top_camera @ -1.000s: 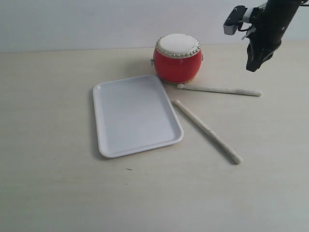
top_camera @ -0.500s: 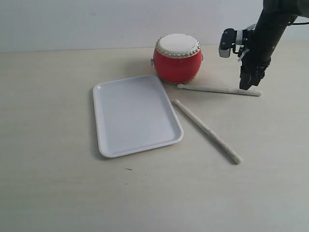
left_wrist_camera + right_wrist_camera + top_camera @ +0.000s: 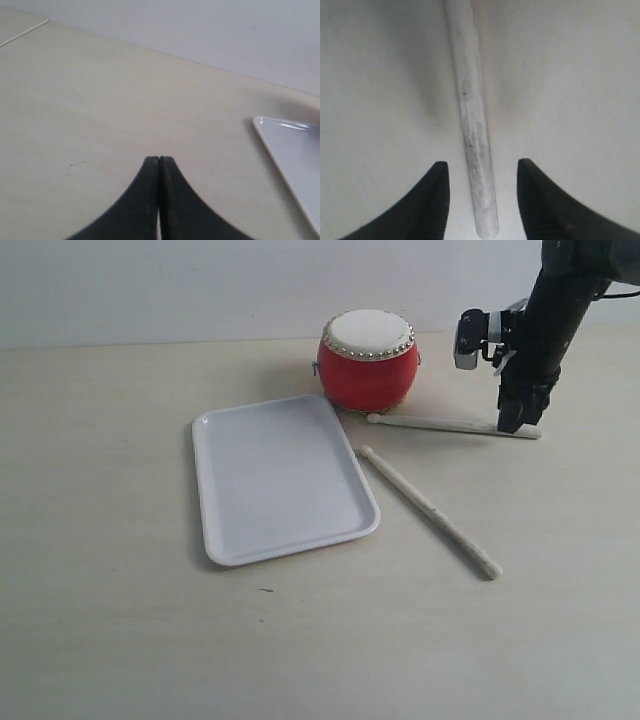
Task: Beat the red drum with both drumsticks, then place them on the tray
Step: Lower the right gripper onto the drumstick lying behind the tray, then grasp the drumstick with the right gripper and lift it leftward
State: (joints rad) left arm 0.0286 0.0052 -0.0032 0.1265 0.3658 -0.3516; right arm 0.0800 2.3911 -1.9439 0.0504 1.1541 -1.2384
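My right gripper grabs the drumstick by its thick end (image 3: 533, 434) next, which leaves the drumstick's tip free to beat the red drum (image 3: 368, 362).
The red drum (image 3: 368, 362) stands upright at the back of the table, the white tray (image 3: 280, 476) in front of it to the left. One drumstick (image 3: 450, 425) lies just in front of the drum, pointing right. The other drumstick (image 3: 428, 510) lies diagonally beside the tray. My right gripper (image 3: 514, 424) is down at the thick end of the far drumstick (image 3: 472, 115), open, with a finger on each side and not touching it. My left gripper (image 3: 159, 159) is shut on nothing over bare table, the tray's corner (image 3: 295, 150) nearby. It does not show in the exterior view.
Pale wooden tabletop (image 3: 120, 620) stretches around the objects, with a white wall behind. Both sticks lie right of the tray.
My right arm has come down from above and right of the drum to the table, its open fingers now straddling the thick end of the far drumstick. Nothing else moved.
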